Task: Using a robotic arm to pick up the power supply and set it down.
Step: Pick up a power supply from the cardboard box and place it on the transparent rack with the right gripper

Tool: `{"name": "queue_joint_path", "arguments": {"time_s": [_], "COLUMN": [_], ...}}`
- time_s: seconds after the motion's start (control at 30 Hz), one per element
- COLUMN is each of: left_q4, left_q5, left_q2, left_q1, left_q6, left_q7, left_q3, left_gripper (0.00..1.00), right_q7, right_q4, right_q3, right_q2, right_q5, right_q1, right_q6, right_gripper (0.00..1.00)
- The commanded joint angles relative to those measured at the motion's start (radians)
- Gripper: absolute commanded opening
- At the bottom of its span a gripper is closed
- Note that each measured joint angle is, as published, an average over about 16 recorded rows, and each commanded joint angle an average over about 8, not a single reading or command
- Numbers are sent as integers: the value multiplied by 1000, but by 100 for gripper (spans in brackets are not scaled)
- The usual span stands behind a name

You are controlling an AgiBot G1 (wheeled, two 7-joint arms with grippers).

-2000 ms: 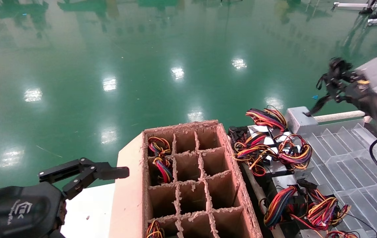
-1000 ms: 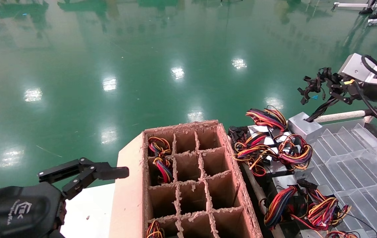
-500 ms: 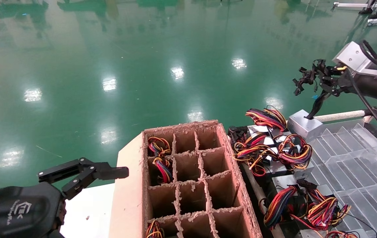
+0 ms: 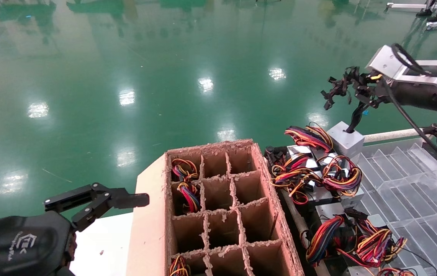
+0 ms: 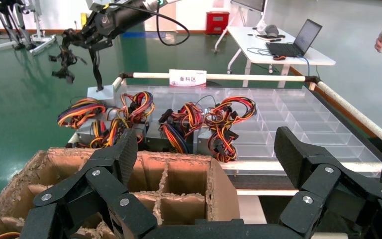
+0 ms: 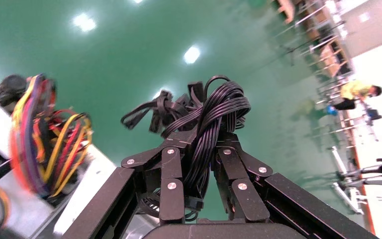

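Note:
The power supply (image 4: 345, 141) hangs above the tray, so my right gripper needs to lower the power supply before releasing it.
The power supply (image 4: 345, 141) is a small grey box at the far corner of the clear tray, next to the coloured wire bundles. Its black cables (image 4: 346, 90) rise to my right gripper (image 4: 360, 96), which is shut on them above the box. In the right wrist view the fingers (image 6: 171, 172) clamp the twisted black cables (image 6: 214, 107); a bit of the box shows below them, at the bottom edge. The left wrist view shows the box (image 5: 101, 93) under the right gripper (image 5: 93, 40). I cannot tell whether the box touches the tray. My left gripper (image 4: 120, 199) (image 5: 206, 149) stands open and empty, low on the left.
A cardboard crate (image 4: 153, 230) with divider cells stands in front of me; a few cells hold coloured wires. Silver boxes with red-yellow wire bundles (image 4: 318, 170) lie between it and the clear compartment tray (image 4: 406, 191). A white rail (image 4: 394, 135) edges the tray's far side.
My right arm has swung left with the black cables, and the grey box has followed leftward along the tray's far corner. The left arm has not moved.

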Motion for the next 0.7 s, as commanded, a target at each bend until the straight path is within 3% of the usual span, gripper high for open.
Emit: {"name": "queue_joint_path", "arguments": {"time_s": [0.03, 0.33, 0.7], "left_q4": [0, 0, 0], "left_q5": [0, 0, 0], "left_q2": [0, 0, 0], "left_q1": [0, 0, 0], "left_q6": [0, 0, 0], "left_q7": [0, 0, 0], "left_q3": [0, 0, 0], "left_gripper": [100, 100, 100], "right_q7": [13, 98, 122], "right_q4": [-8, -64, -107], "right_q3": [-17, -72, 9], "right_q2": [-13, -76, -48], "right_q5": [-24, -104, 11], "right_q1": [11, 87, 61], "right_q6": [-3, -39, -56], "right_gripper": [0, 0, 0]}}
